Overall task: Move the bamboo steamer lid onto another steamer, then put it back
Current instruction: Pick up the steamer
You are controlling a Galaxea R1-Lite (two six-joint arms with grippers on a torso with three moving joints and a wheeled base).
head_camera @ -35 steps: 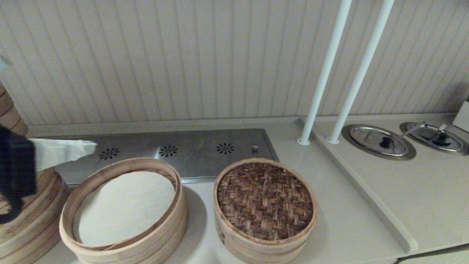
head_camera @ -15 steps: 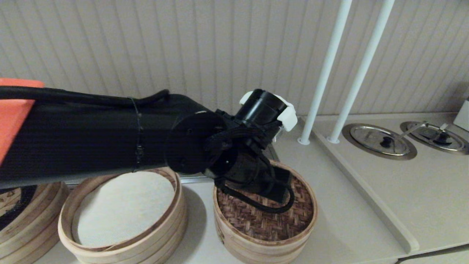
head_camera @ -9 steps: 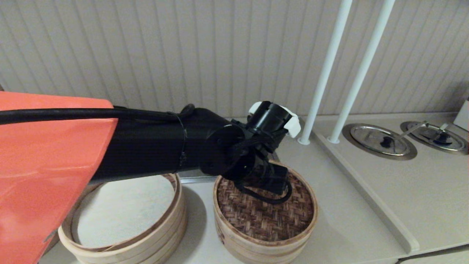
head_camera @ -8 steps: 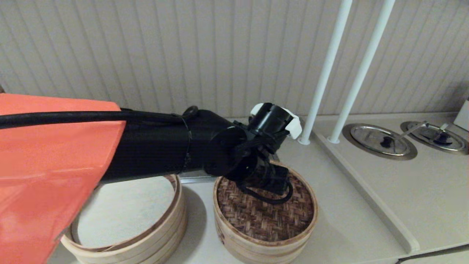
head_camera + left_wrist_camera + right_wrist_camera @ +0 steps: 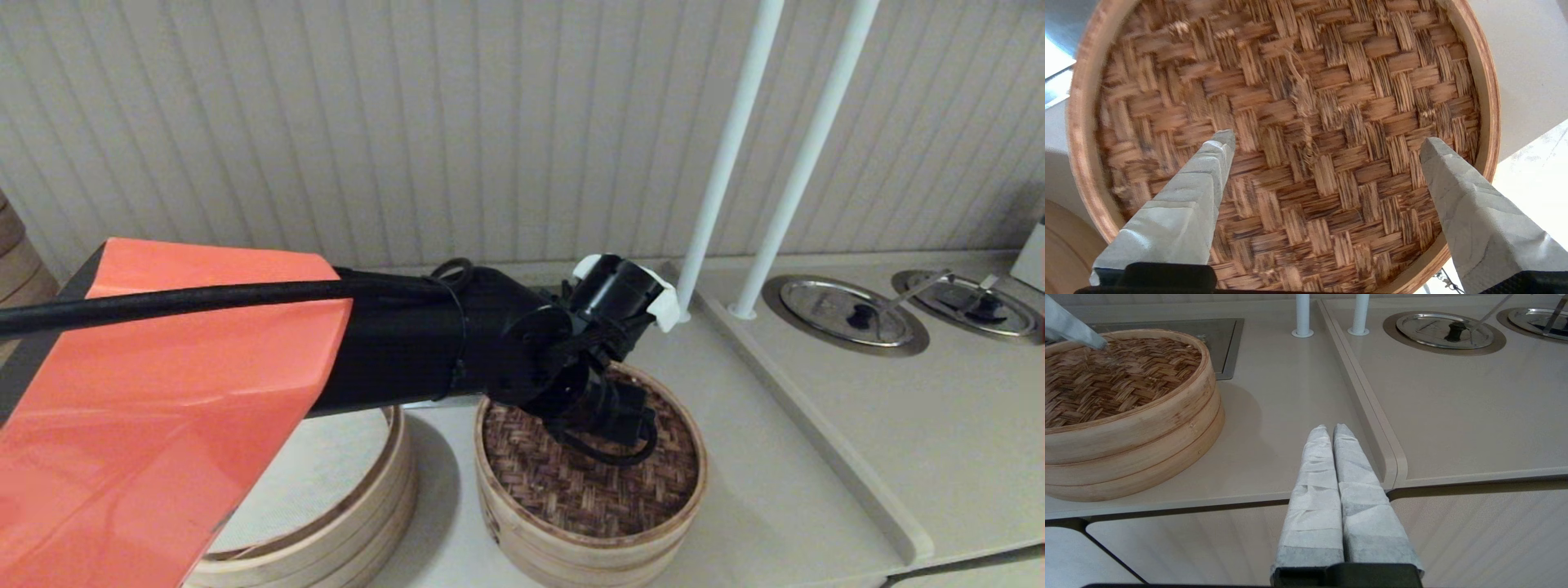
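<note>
My fingers are above the twine loop (image 5: 1305, 108) on the woven top (image 5: 1354, 206) and would miss the loop if they closed now. My left gripper needs to go down first and then close on the loop.
The bamboo steamer lid (image 5: 604, 490), brown woven top in a pale rim, sits on a basket at the counter's middle front. My left arm reaches across from the left, with its wrist (image 5: 604, 400) low over the lid's far half. In the left wrist view my left gripper (image 5: 1327, 141) is open, and its wrapped fingers (image 5: 1208, 171) straddle the weave (image 5: 1310, 81) a little above it, holding nothing. One fingertip (image 5: 1073, 328) shows close over the lid (image 5: 1118, 375) in the right wrist view. My right gripper (image 5: 1329, 428) is shut and empty, parked before the counter's front edge. The dark-floored steamer is hidden.
A basket with a white liner (image 5: 326, 474) stands left of the lidded one, half hidden by my arm. Two white poles (image 5: 718, 188) rise behind on the right. Beyond a raised counter strip (image 5: 816, 433) lie round metal covers (image 5: 845, 314). A steel vent plate (image 5: 1224, 339) lies behind the baskets.
My left arm has swung in from the left over the lid and come down lower and further right above it. The lid has not moved.
</note>
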